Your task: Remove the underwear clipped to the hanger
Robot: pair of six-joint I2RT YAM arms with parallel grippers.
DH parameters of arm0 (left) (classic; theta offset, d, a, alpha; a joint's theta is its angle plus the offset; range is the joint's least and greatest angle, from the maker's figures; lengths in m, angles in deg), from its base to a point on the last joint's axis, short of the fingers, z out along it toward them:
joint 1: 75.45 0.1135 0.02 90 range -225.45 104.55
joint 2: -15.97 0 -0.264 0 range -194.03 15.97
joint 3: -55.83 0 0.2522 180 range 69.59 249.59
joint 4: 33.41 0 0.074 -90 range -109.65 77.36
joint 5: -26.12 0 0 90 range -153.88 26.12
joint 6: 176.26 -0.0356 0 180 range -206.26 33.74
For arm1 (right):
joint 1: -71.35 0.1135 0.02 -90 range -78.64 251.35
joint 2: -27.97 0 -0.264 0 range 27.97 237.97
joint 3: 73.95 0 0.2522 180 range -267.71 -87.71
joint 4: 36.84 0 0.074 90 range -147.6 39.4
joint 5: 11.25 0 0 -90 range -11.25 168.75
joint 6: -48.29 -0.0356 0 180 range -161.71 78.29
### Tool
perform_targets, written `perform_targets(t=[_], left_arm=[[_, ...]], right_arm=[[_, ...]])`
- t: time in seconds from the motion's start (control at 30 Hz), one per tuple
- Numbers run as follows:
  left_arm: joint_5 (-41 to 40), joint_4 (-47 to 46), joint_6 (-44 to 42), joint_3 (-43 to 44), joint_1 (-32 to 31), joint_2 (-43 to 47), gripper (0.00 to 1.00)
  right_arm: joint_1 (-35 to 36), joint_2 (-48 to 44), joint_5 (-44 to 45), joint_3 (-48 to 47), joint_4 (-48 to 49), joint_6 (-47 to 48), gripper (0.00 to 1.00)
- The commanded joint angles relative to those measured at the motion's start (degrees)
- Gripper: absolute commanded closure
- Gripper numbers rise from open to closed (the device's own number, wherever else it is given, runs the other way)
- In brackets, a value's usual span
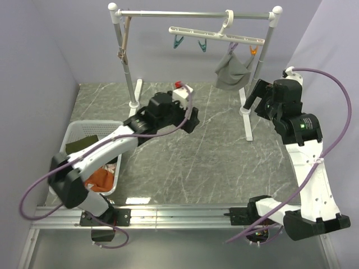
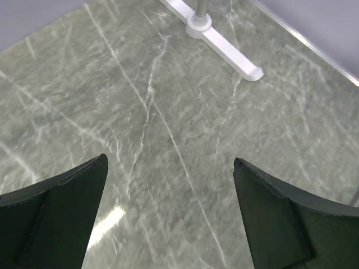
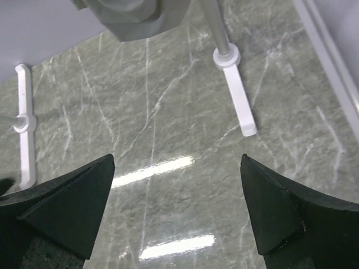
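Note:
I will reach the light grey brief with my left gripper and grab it by its free hanging edge (image 1: 228, 83). That leaves the clips free, so the brief can be unclipped and removed.
A light grey brief (image 1: 231, 73) hangs from clips at the right end of the white hanger (image 1: 216, 35) on the rack rail. Its lower edge shows at the top of the right wrist view (image 3: 129, 14). A dark olive brief (image 1: 84, 144) lies in the white basket (image 1: 72, 130) at the left. The black brief is not in view. My right gripper (image 1: 255, 96) is open and empty, just right of and below the grey brief; its jaws stand wide over the floor (image 3: 176, 159). My left gripper (image 1: 192, 120) is open and empty (image 2: 170, 162), high above the table's middle, left of the brief.
The rack's posts and white feet (image 1: 248, 120) stand at the back; one foot shows in the left wrist view (image 2: 224, 45). Teal clips (image 1: 178, 41) hang empty from the hanger. An orange cloth (image 1: 100, 179) lies in the basket.

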Motion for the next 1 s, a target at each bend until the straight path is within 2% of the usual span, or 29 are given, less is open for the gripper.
perform_targets(t=[0.0, 0.13, 0.33, 0.4, 0.53, 0.63, 0.73, 0.83, 0.87, 0.9, 0.93, 0.97], left_arm=[[3.58, -10.77, -4.47, 6.14, -0.20, -6.89, 0.01], [2.18, -15.95, -7.28, 10.38, -1.17, -14.56, 0.01], [4.37, -24.74, -12.81, 16.71, -1.17, -26.51, 0.01], [3.94, -32.70, -14.14, 16.36, -0.99, -29.76, 0.01], [6.65, -37.32, -8.28, 21.97, 2.07, -36.97, 0.00], [12.71, -41.44, -3.43, 26.46, 5.33, -42.07, 0.01], [19.91, -43.74, -2.37, 32.25, 7.62, -47.69, 0.00], [24.58, -41.56, -2.18, 42.70, 9.29, -55.42, 0.01], [25.11, -40.59, -2.28, 49.51, 9.81, -57.62, 0.01], [28.42, -40.40, -2.19, 52.63, 10.08, -62.16, 0.01], [29.93, -41.71, -0.19, 54.75, 10.34, -63.86, 0.01], [30.99, -46.77, 1.57, 57.29, 10.95, -65.19, 0.01]], right_arm=[[-1.77, 2.08, -4.76, -3.06, 2.31, -1.85, 0.00], [-2.39, 5.24, -8.71, -4.98, 4.78, -2.99, 0.00], [-2.39, 4.91, -12.93, -3.94, 5.65, -2.91, 0.01], [-2.39, 3.76, -13.64, -1.84, 5.83, -2.56, 0.01], [-2.39, -0.27, -14.96, 2.47, 6.97, -1.68, 0.01], [-2.39, -2.30, -16.61, 5.02, 6.80, -2.38, 0.01], [-2.39, -3.88, -17.77, 7.31, 7.15, -3.26, 0.02], [-2.48, -4.41, -18.47, 8.54, 6.71, -4.05, 0.02], [-2.39, -4.42, -18.56, 8.72, 6.62, -4.05, 0.02], [-2.31, -4.42, -18.82, 8.72, 6.36, -3.97, 0.02], [-2.39, -4.24, -18.74, 8.63, 6.10, -3.70, 0.02], [-2.39, -4.15, -18.48, 8.63, 6.01, -3.53, 0.02]])
